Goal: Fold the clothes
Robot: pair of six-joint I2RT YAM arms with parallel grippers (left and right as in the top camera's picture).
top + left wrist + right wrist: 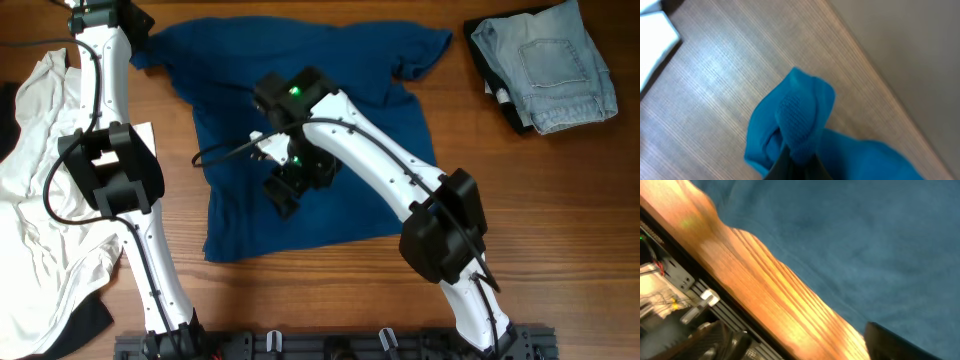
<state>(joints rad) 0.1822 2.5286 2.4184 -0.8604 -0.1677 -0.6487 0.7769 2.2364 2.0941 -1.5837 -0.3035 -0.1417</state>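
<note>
The right gripper grabs the T-shirt's lower middle next, away from the held sleeve, to drag the T-shirt's body across for folding.
The deep-blue T-shirt (pixel 310 110) lies spread flat in the middle of the wooden table. At the table's far-left corner, my left gripper (pixel 142 38) is shut on its left sleeve. In the left wrist view the sleeve (pixel 800 120) is a bunched blue wad pinched between the dark fingertips (pixel 790 167), just above the wood. My right gripper (pixel 285 188) hovers over the shirt's lower middle. Its jaws stand wide open with nothing between them. One dark finger (pixel 890 342) shows over the blue cloth (pixel 865 240). The white shirt (pixel 45 190) lies crumpled at the left edge.
Folded pale denim jeans (pixel 545 65) rest on a dark garment at the far right corner. A corner of the white shirt sticks out toward the blue one. Dark cloth (pixel 85 320) pokes out under the white shirt. A black rail (pixel 330 345) runs along the front edge.
</note>
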